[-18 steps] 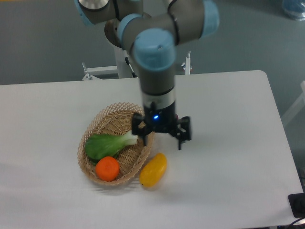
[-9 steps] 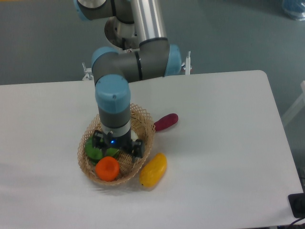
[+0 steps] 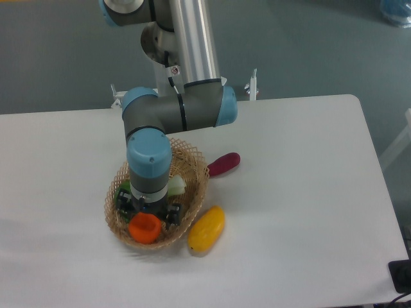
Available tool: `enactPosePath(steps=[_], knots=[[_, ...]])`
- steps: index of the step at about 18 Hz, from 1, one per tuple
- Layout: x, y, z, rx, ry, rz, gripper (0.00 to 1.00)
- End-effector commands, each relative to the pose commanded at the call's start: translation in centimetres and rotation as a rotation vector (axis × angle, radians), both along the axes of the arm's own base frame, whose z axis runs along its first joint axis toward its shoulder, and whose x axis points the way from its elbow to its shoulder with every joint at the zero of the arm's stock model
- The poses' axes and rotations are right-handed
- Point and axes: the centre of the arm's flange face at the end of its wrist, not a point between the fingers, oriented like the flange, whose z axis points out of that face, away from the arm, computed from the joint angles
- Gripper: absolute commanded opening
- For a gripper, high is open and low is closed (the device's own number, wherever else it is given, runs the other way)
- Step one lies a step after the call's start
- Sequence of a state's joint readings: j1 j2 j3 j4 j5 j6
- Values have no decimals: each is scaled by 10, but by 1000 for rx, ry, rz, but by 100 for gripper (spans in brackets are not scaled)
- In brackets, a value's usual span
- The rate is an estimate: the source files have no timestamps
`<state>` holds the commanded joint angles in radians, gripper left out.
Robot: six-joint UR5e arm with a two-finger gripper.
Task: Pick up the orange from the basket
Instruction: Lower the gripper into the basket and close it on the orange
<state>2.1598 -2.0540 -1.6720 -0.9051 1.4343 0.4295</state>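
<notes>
My gripper is going to grab the orange (image 3: 146, 231) by its round sides next. Then it can pick the orange up from the wicker basket (image 3: 198, 168).
The orange (image 3: 146, 231) lies at the front of the wicker basket (image 3: 198, 168) on the white table. My gripper (image 3: 147, 215) points straight down just over the orange and leaves it in plain view. The jaws are open, one finger (image 3: 122, 204) to the left of the fruit and one finger (image 3: 173, 215) to its right. I cannot tell whether the fingers touch the fruit.
A leafy green vegetable (image 3: 123, 190) with a white stalk (image 3: 176, 185) lies in the basket, mostly hidden behind the wrist. A yellow mango-like fruit (image 3: 206, 228) rests against the basket's right front. A dark red vegetable (image 3: 223, 164) lies on the table to the basket's right.
The arm has swung left from the basket's right rim to above the orange and has come lower over it. The dark red vegetable is now uncovered.
</notes>
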Motion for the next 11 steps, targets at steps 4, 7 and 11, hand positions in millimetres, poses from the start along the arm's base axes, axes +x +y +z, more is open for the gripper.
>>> enactPosePath(steps=[4,7,11], knots=[[4,3,-7,-5,-3,-8,100],[7,6,-7,7,3,-3,100],[7,5,-9,4,2,-3,88]])
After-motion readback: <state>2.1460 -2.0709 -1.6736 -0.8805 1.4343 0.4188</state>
